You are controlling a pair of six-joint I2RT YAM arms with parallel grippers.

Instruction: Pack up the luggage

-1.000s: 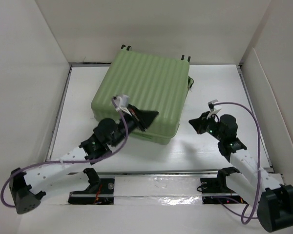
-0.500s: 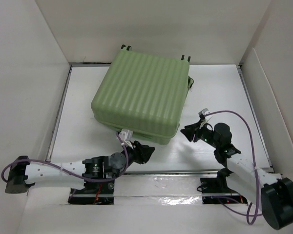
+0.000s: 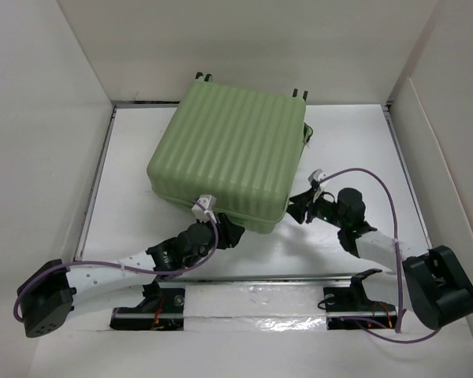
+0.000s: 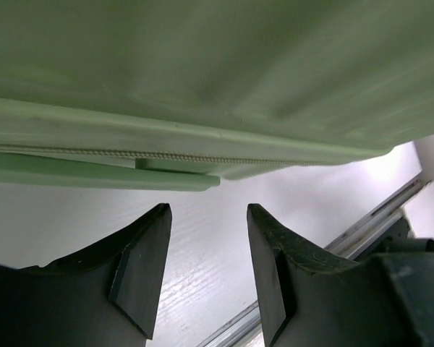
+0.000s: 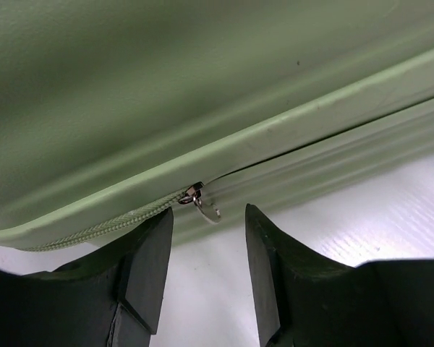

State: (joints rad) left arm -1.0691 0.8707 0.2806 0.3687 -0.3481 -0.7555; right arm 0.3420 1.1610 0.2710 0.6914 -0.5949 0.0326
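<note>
The small metal zipper pull's loose end is hanging between the open fingers, so my right gripper would hold the zipper pull if it closed now. It should close on it.
The luggage is a pale green ribbed hard-shell suitcase lying flat, lid down, in the middle of the table. My left gripper sits low at its near edge, open and empty; the left wrist view shows the zipper seam just beyond the fingertips. My right gripper is at the near right corner, open. In the right wrist view a small metal zipper pull hangs from the seam of the luggage just ahead of the gap between the fingers, untouched.
White walls enclose the table on the left, back and right. A metal rail runs along the near edge in front of the arm bases. Small black wheels stick out at the suitcase's far side.
Both grippers went from shut to open. The left arm came down off the lid to the suitcase's near edge. The right gripper moved left toward the near right corner.
</note>
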